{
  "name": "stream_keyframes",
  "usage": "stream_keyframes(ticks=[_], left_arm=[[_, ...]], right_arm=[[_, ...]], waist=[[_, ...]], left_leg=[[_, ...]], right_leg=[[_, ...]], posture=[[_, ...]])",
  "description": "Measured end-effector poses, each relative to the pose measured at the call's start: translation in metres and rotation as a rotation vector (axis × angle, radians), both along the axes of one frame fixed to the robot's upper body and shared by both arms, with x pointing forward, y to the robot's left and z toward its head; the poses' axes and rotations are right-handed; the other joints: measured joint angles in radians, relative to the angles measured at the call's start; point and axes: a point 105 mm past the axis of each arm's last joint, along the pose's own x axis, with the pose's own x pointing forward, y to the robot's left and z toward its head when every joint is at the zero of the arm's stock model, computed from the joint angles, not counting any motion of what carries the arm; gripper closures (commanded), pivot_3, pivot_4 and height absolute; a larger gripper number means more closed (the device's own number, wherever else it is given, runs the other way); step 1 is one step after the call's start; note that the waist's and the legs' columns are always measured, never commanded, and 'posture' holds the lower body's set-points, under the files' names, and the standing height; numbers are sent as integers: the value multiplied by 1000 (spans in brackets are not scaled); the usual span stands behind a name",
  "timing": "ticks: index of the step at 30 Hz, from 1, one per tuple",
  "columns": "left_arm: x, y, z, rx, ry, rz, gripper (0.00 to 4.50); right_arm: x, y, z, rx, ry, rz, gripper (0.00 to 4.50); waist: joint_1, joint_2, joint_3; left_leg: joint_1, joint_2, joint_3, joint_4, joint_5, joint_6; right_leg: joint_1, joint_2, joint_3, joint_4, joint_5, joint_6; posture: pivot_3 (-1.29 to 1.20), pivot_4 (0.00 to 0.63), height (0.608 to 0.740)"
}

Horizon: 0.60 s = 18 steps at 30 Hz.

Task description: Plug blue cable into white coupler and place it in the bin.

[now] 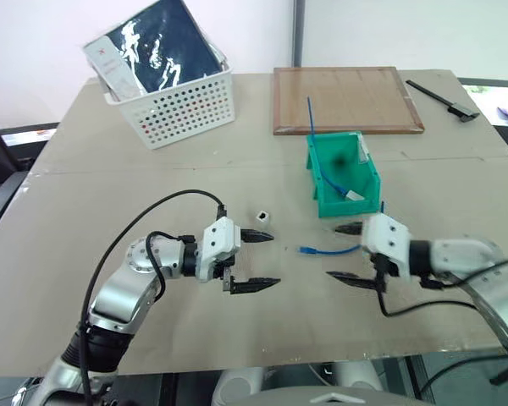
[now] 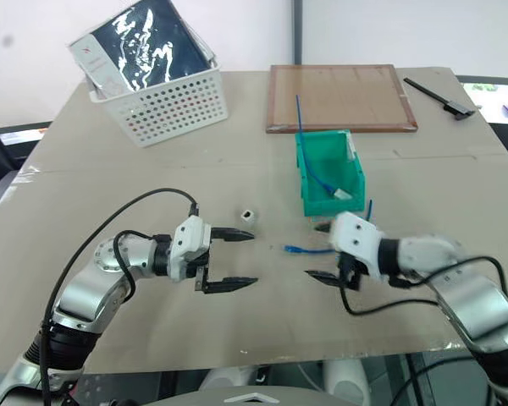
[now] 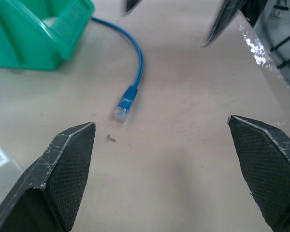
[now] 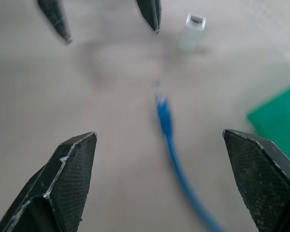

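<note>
The cord [image 1: 342, 251] trails off in a loose curve. My right gripper will next grab the blue cable by the stiff blue boot [image 1: 309, 250] behind its clear tip.
The blue cable [image 1: 322, 251] lies on the table in front of the green bin [image 1: 317, 173], its plug [image 3: 123, 108] pointing toward my left gripper. My right gripper [image 1: 332, 251] is open, one finger on each side of the cable, touching nothing. A little way left of the plug, my left gripper [image 1: 276, 258] is open and empty, facing the right one. The white coupler [image 1: 263, 217] stands alone on the table just beyond the left gripper's far finger. It also shows in the right wrist view, coupler [image 4: 193, 31].
A second blue cable with a flat white piece [image 1: 353, 194] lies in the bin and sticks up over its back wall. A white perforated basket [image 1: 182, 106] holding a dark bag stands far left, a wooden board [image 1: 347, 97] behind the bin, a black tool [image 1: 444, 100] far right.
</note>
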Motion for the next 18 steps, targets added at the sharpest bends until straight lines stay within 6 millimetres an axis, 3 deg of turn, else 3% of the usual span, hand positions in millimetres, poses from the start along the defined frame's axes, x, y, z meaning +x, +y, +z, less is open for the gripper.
stream_keyframes(ticks=[6,11,13,18], left_arm=[[15,-12,-10,40,-2,-9,0],[25,-19,-15,60,-14,-21,0],[36,-19,-18,84,-20,1,0],[42,-24,-23,104,-26,-20,0]], right_arm=[[-32,-44,-3,56,-51,-266,275],[-52,-47,1,123,-64,-316,275],[-64,-48,8,134,-82,-331,275],[-73,-46,14,141,-102,-326,275]], waist=[[-2,0,-1],[-1,1,0],[1,0,-1],[-7,-1,-2]], left_leg=[[3,1,1,1,-2,4],[19,2,4,1,-3,5],[20,2,2,2,-3,5],[20,2,3,2,-3,5]], right_leg=[[2,2,2,4,1,1],[14,2,5,8,-3,5],[16,2,4,8,-4,5],[16,2,5,8,-4,6]], posture=[[0,150,740],[0,150,740],[0,150,740],[0,150,740]])
